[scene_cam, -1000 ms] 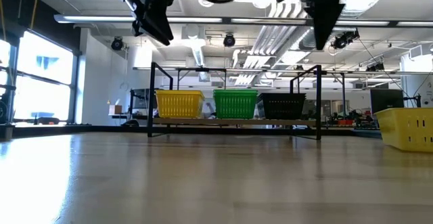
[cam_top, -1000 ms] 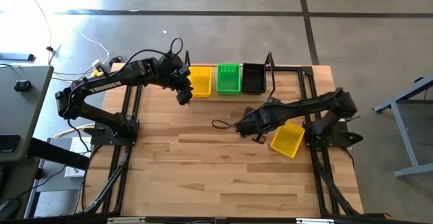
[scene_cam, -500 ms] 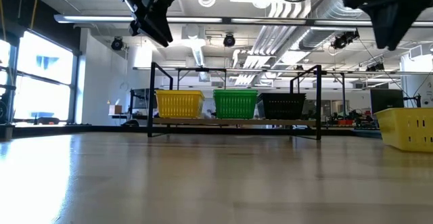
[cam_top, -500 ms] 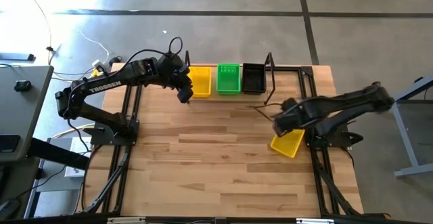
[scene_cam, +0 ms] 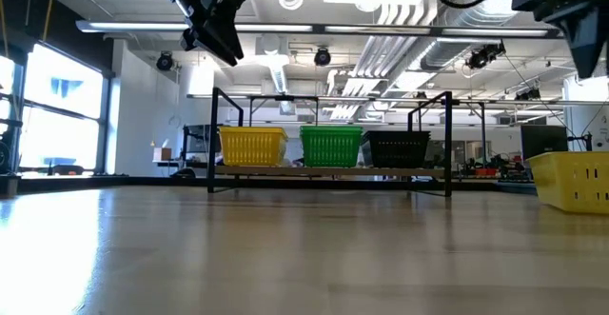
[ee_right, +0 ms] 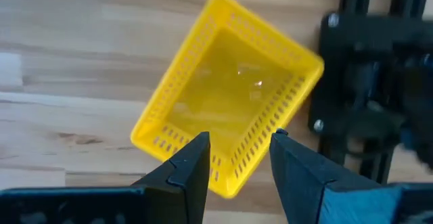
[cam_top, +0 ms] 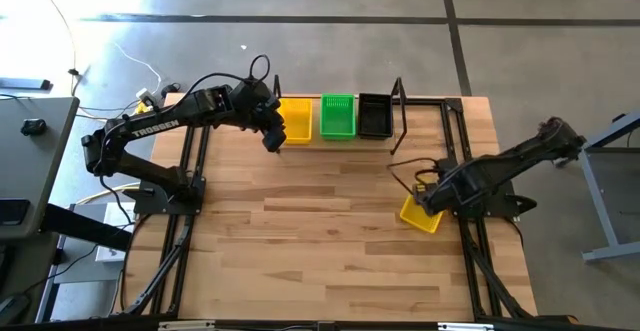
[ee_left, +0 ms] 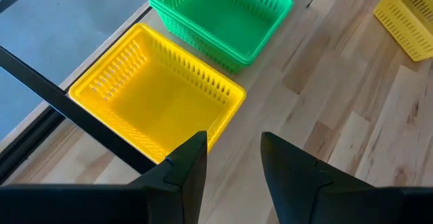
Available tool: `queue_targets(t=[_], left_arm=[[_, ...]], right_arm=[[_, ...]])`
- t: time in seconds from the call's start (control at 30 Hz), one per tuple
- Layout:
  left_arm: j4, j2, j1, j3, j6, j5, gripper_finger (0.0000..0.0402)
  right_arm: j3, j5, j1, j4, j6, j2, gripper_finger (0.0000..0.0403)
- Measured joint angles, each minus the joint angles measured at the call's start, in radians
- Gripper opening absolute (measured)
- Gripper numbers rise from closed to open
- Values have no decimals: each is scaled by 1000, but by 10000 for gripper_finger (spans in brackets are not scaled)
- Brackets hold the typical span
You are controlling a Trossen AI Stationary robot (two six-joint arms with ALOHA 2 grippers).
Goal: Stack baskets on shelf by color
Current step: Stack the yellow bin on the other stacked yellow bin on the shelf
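I will next grab the loose yellow basket by its side's rim [cam_top: 437, 223] with my right gripper, so it can be stacked with the shelf's yellow basket [cam_top: 295, 121].
On the shelf [cam_top: 400, 134] at the table's far edge stand a yellow basket [cam_top: 295, 121], a green basket [cam_top: 338, 116] and a black basket [cam_top: 375, 117], side by side on its plank. A loose yellow basket [cam_top: 421, 215] sits upright on the tabletop near the right edge. My left gripper [ee_left: 233, 146] is open and hovers just on the near side of the shelf's yellow basket [ee_left: 155, 99]. My right gripper [ee_right: 240, 146] is open and hangs above the loose yellow basket [ee_right: 230, 116], pointing down into it without touching it.
The right arm's black base [ee_right: 365, 82] stands right beside the loose basket. The shelf's upright wire ends [cam_top: 398, 96] rise at either end of the plank. Bare wood tabletop [cam_top: 300, 231] stretches from the middle to the near edge.
My right gripper has swung from the table's middle toward the right edge and now hangs over the loose yellow basket. The baskets have stayed where they were.
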Motion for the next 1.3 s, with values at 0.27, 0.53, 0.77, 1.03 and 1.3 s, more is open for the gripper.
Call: queue_targets(t=[0.27,0.53,0.77,1.03,1.3], left_arm=[[0,0,0,0,1,0,129],[1,0,0,0,3,0,129],[1,0,0,0,3,0,129],[7,0,0,0,3,0,129],[8,0,-5,0,3,4,129]], right_arm=[[-83,-17,135,84,242,2,139],[-203,-41,170,223,302,2,139],[-288,-144,170,302,313,2,139],[-355,-153,168,329,317,2,139],[-422,-147,141,409,313,2,97]])
